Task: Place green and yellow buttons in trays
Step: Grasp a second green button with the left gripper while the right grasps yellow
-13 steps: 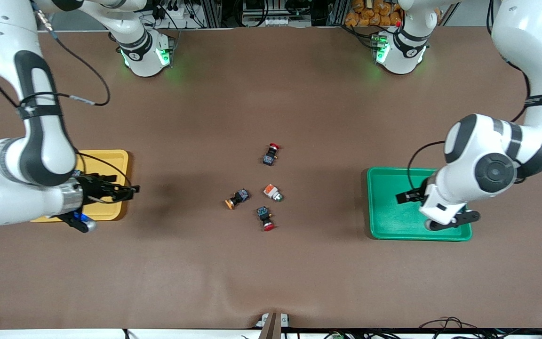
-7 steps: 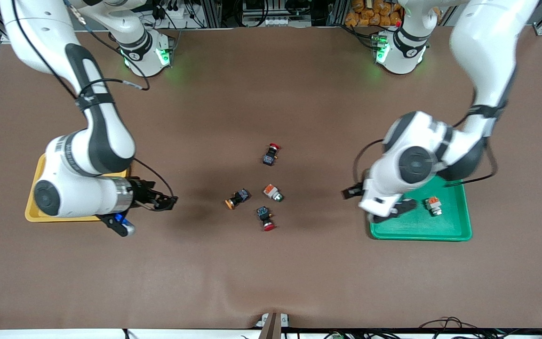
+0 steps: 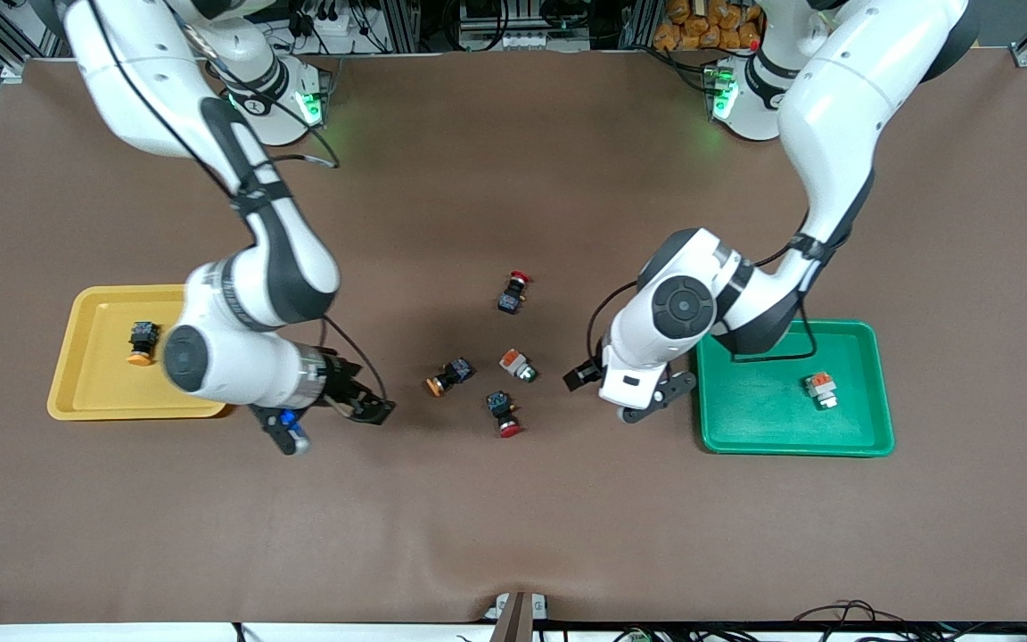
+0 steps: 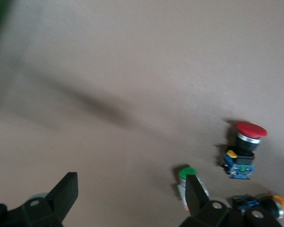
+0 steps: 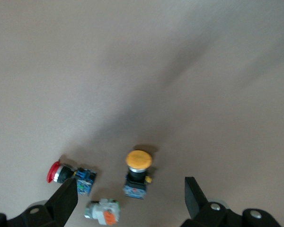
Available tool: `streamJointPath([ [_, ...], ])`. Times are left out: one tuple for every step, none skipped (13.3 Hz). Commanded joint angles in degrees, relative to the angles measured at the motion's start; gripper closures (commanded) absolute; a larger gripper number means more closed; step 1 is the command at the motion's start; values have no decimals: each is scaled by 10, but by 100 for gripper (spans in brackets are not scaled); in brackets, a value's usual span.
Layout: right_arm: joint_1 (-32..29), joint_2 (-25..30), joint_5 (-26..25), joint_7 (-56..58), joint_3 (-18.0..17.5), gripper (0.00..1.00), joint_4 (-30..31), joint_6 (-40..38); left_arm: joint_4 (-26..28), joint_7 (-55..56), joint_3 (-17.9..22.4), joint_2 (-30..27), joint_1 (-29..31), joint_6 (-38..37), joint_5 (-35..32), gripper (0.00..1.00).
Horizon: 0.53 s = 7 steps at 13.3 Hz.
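The green-capped button needs to be gripped next by its white body with my left gripper. It should then go in the green tray (image 3: 772, 428).
A yellow-capped button (image 3: 449, 374) and a green-capped button (image 3: 518, 365) lie at the table's middle. Another yellow-capped button (image 3: 141, 341) lies in the yellow tray (image 3: 94, 397). Another green-capped button (image 3: 820, 389) lies in the green tray (image 3: 772, 428). My right gripper (image 3: 376, 410) is open and empty, beside the middle yellow-capped button (image 5: 137, 172) on its yellow-tray side. My left gripper (image 3: 581, 376) is open and empty, beside the middle green-capped button (image 4: 187, 174) on its green-tray side. Both grippers (image 4: 130, 187) (image 5: 131, 191) hold nothing.
Two red-capped switches lie in the middle group: one (image 3: 504, 414) nearer the front camera than the green-capped button, one (image 3: 513, 292) farther. Only the nearer one shows in the wrist views (image 4: 244, 149) (image 5: 71, 176). The yellow tray is at the right arm's end, the green at the left arm's.
Both arms have swung from over their trays toward the middle group. Each tray now shows a button lying in it. The middle switches have not moved.
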<state>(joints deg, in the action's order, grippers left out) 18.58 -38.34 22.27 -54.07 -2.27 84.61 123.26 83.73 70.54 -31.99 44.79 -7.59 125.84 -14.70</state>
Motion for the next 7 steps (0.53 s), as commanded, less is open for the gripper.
streamJointPath([
  [20,-22,12,-50,7,0,-2,38,-41,50,25,28,-57,16,1,0],
  [22,-24,13,-72,6,0,5,46,-53,66,53,35,-90,18,3,0],
  [30,-29,13,-81,6,0,12,60,-72,82,83,44,-123,19,4,0],
  [47,-31,12,-91,6,0,25,79,-88,100,104,58,-151,24,4,0],
  [55,-31,12,-93,7,0,41,96,-99,119,118,71,-168,36,4,0],
  [57,-32,11,-92,6,0,49,106,-102,133,121,81,-178,56,4,0],
  [61,-39,12,-94,6,0,51,113,-102,144,121,88,-181,76,4,0],
])
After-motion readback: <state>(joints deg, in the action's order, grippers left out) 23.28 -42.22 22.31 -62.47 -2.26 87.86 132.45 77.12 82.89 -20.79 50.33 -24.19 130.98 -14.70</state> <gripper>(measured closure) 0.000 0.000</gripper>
